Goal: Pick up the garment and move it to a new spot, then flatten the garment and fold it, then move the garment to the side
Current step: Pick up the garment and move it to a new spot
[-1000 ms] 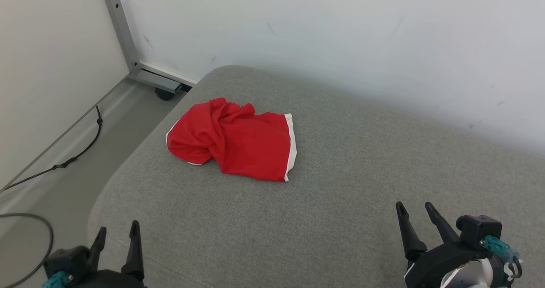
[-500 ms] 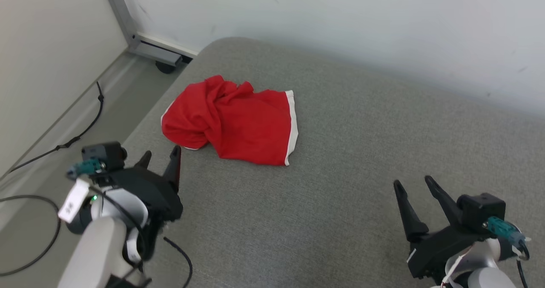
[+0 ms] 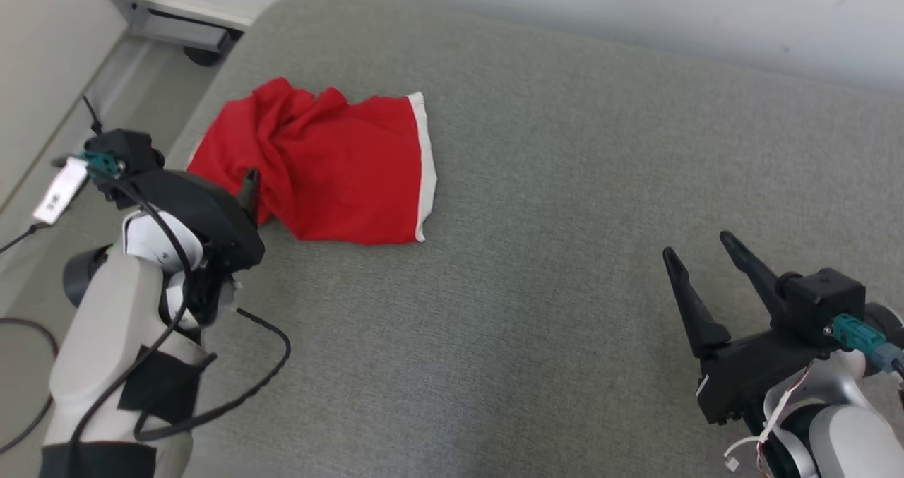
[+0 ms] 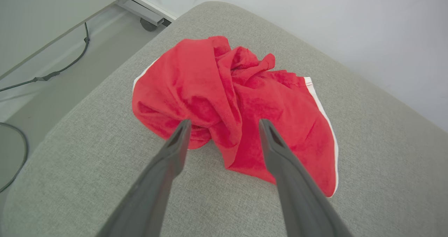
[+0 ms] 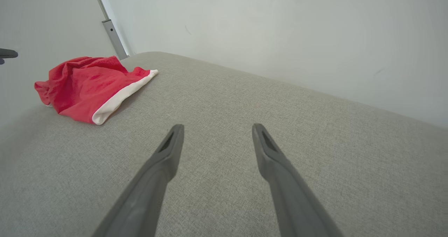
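Observation:
The garment will be picked up next by its bunched top edge [image 3: 269,139] with my left gripper. Folds stand up there, while the hem end [image 3: 398,173] lies flat.
A crumpled red garment [image 3: 318,160] with a white hem band lies near the far left corner of the grey padded surface [image 3: 565,181]. My left gripper [image 3: 244,181] stands open at the garment's near left edge. In the left wrist view the left gripper [image 4: 224,123] has its two fingers on either side of the bunched folds of the garment [image 4: 210,90]; contact cannot be told. My right gripper [image 3: 697,245] is open over bare padding at the lower right, far from the cloth. The right wrist view has the right gripper [image 5: 217,126] with nothing between its fingers and the garment [image 5: 87,86] at far left.
The padded surface ends in a rounded edge [image 3: 212,75] just left of the garment, with floor beyond. A grey metal frame foot on a caster [image 3: 191,37] stands at the far left. A white wall [image 3: 565,5] runs along the back. Cables [image 3: 21,323] lie on the floor.
The camera has tilted down and shifted. My left arm has reached forward, from the near edge up to the garment. The right gripper has held its place, still open.

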Controlling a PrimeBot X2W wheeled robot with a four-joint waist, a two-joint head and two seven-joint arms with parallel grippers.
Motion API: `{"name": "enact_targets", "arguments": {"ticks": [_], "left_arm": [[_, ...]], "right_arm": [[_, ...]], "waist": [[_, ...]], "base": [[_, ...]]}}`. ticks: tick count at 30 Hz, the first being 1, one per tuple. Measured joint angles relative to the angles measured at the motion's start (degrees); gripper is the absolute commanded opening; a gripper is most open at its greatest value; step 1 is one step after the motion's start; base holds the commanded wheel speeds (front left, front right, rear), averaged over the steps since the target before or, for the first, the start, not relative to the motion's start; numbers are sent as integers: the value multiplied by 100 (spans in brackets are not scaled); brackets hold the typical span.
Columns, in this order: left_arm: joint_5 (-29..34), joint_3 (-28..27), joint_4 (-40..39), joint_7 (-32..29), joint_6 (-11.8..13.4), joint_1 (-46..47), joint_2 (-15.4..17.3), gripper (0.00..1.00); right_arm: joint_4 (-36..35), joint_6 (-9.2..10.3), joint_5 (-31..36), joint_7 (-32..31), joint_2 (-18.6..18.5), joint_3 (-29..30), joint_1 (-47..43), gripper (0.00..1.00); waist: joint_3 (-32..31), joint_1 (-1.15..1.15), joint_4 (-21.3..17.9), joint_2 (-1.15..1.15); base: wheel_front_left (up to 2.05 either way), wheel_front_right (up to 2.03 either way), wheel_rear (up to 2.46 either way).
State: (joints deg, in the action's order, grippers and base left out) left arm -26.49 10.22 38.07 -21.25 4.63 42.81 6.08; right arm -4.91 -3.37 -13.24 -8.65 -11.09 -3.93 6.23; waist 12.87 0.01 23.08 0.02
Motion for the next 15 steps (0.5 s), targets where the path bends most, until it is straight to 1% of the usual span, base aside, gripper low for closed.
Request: {"name": "enact_targets", "arguments": {"ticks": [7, 12, 15], "left_arm": [[130, 8, 579, -202, 105, 617, 14, 100], [386, 23, 972, -289, 192, 831, 36, 100], [434, 20, 1225, -289, 194, 929, 45, 100]], "right_arm": [[-381, -16, 76, -250, -158, 20, 222, 100], [-547, -16, 76, -382, -240, 41, 250, 100], [-604, -16, 77, -421, -290, 102, 252, 100]], "waist": [[575, 0, -267, 0], [872, 0, -361, -1], [1004, 0, -386, 0]], "base": [[0, 0, 0], [0, 0, 0], [0, 0, 0]]}}
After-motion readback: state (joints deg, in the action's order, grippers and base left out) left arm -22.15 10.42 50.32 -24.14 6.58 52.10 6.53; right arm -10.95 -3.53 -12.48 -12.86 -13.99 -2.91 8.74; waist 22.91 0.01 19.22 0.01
